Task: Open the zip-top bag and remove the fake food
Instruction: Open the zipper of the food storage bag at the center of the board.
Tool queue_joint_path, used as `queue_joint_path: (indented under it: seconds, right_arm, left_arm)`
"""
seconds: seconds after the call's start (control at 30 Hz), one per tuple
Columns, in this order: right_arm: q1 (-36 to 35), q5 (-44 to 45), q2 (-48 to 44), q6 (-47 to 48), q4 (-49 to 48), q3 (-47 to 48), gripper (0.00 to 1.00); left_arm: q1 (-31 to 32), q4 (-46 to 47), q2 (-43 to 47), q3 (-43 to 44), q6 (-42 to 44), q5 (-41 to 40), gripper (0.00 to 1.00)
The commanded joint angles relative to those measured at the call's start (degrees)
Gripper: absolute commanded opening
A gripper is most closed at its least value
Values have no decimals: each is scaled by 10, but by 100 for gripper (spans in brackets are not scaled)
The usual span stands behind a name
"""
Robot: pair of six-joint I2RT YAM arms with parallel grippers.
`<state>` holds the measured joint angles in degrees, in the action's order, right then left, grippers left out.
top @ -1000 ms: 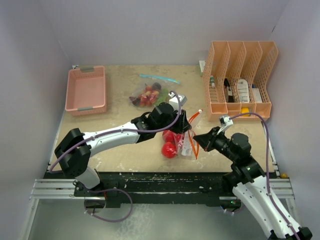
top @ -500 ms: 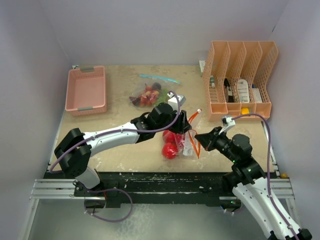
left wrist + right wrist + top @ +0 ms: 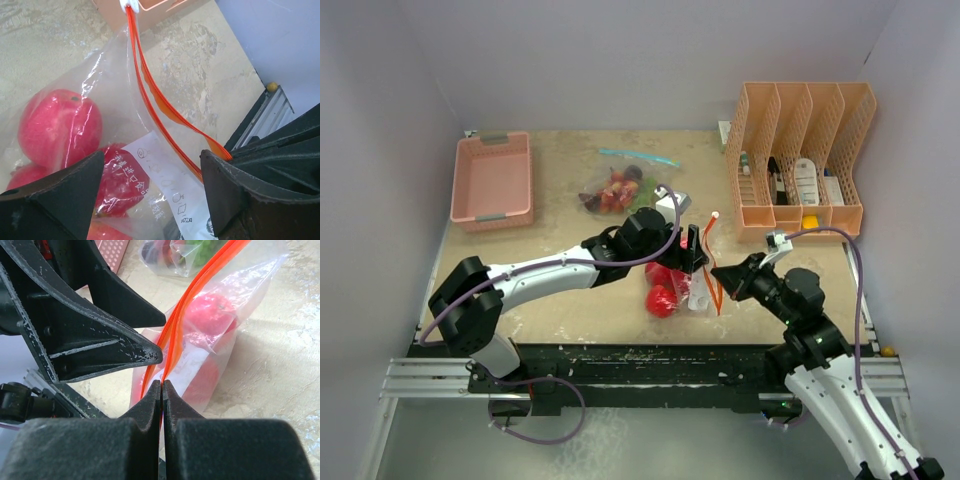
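Note:
Next, my left gripper grabs the zip-top bag's orange zip edge on the fake food's side [image 3: 171, 142] to hold the bag's opening open for removal.
A clear zip-top bag [image 3: 692, 290] with an orange zip strip [image 3: 150, 95] lies mid-table. It holds the fake food, red apple-like balls [image 3: 660, 298], also seen in the left wrist view [image 3: 60, 125] and the right wrist view [image 3: 212, 315]. My right gripper [image 3: 718, 272] [image 3: 162, 382] is shut on the orange zip strip [image 3: 200, 285] near its middle. My left gripper [image 3: 692, 250] [image 3: 152, 165] is open, its fingers [image 3: 50, 200] straddling the bag just below the strip. The white zip slider [image 3: 716, 214] is at the strip's raised far end.
A second bag [image 3: 617, 188] of mixed toy fruit with a blue zip lies behind the left arm. A pink basket [image 3: 492, 180] stands at the back left. An orange file organizer [image 3: 800, 160] holding small items stands at the back right.
The orange zip strip has been pulled straighter and more upright, and its slider end has risen. My left gripper has opened and let go of the strip. My right gripper keeps its hold.

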<state>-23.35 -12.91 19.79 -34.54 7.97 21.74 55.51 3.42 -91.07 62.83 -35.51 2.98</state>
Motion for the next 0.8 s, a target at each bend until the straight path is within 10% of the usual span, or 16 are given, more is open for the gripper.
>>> queue_joint_path:
  seconds: [0.0,0.53,0.77]
  right_arm:
    - [-2,9,-11,-5,-14,34,0]
    - [-2,1,-18,6,-15,26,0]
    - [-2,38,-20,17,26,39,0]
  left_arm:
    - [-2,27,6,6,-9,13,79]
    - [-3,25,-39,60,-21,47,0]
    - [-3,7,-27,58,-2,43,0]
